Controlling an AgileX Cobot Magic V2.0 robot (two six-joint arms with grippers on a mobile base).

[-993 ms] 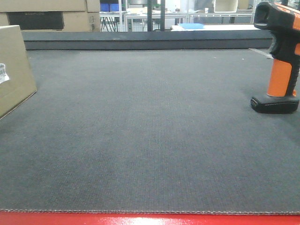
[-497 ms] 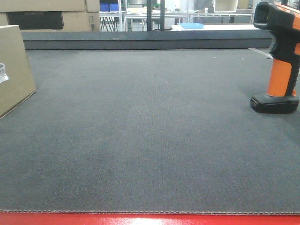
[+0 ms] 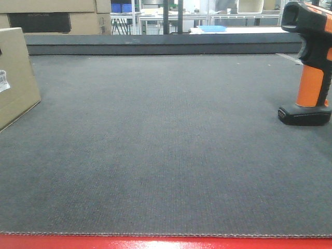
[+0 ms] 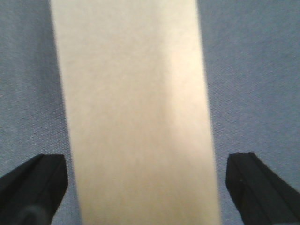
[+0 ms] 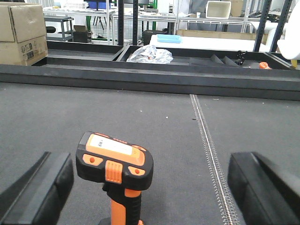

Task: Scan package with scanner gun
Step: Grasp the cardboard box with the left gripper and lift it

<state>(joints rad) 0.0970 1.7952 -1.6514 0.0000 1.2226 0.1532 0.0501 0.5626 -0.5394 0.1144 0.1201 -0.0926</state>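
Next, my left gripper grabs the cardboard package across its narrow width (image 3: 13, 62). Then I present the package's barcode label to the scanner gun (image 3: 309, 62).
The tan cardboard package (image 3: 16, 75) stands at the far left of the grey belt, a small white barcode label on its side. In the left wrist view its top face (image 4: 136, 112) fills the middle, and my left gripper (image 4: 146, 187) is open, one finger on each side with a gap to the box. The scanner gun (image 3: 309, 62) stands upright on its black base at the far right. My right gripper (image 5: 150, 187) is open, still short of the scanner gun (image 5: 115, 164), the orange handle nearer the left finger, neither finger touching.
A raised dark ledge (image 3: 161, 44) borders the belt's far side. Larger cardboard boxes (image 3: 52, 15) and metal racks stand behind it. A red edge (image 3: 166, 243) runs along the near side. A zipper-like seam (image 5: 208, 150) crosses the belt to the right of the scanner.
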